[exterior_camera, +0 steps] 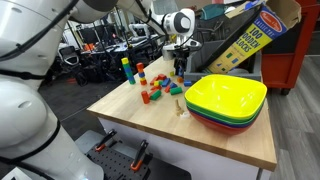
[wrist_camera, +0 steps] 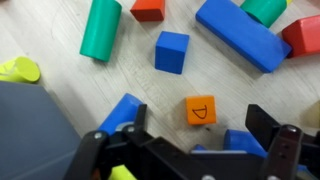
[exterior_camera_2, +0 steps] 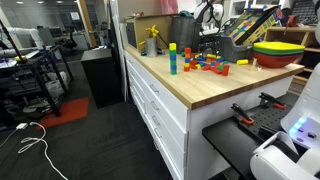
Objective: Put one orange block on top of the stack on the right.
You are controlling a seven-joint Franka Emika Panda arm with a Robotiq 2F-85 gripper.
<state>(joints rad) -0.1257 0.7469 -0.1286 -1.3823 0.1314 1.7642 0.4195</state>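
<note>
My fingers are low beside the orange block (wrist_camera: 200, 110), near the tabletop on either side, so my gripper should close.
In the wrist view an orange block (wrist_camera: 200, 110) marked with a "D" lies flat on the wooden table. My gripper (wrist_camera: 198, 128) is open, and the block lies about midway between its two black fingers. Dark blue blocks lie by the left finger (wrist_camera: 120, 112) and the right finger (wrist_camera: 245, 143). I cannot tell whether either belongs to the low blue stack. In both exterior views the gripper (exterior_camera: 180, 62) (exterior_camera_2: 210, 42) hangs low over the scattered blocks (exterior_camera: 160, 90). The low stack is not clear there.
A tall blue-green-yellow tower (exterior_camera: 126, 70) (exterior_camera_2: 172, 58) and a short red-and-orange stack (exterior_camera: 141, 75) stand nearby. A blue cube (wrist_camera: 171, 52), green cylinder (wrist_camera: 100, 28) and long blue block (wrist_camera: 243, 33) lie close. Stacked bowls (exterior_camera: 225, 98) and a block box (exterior_camera: 245, 35) stand beside.
</note>
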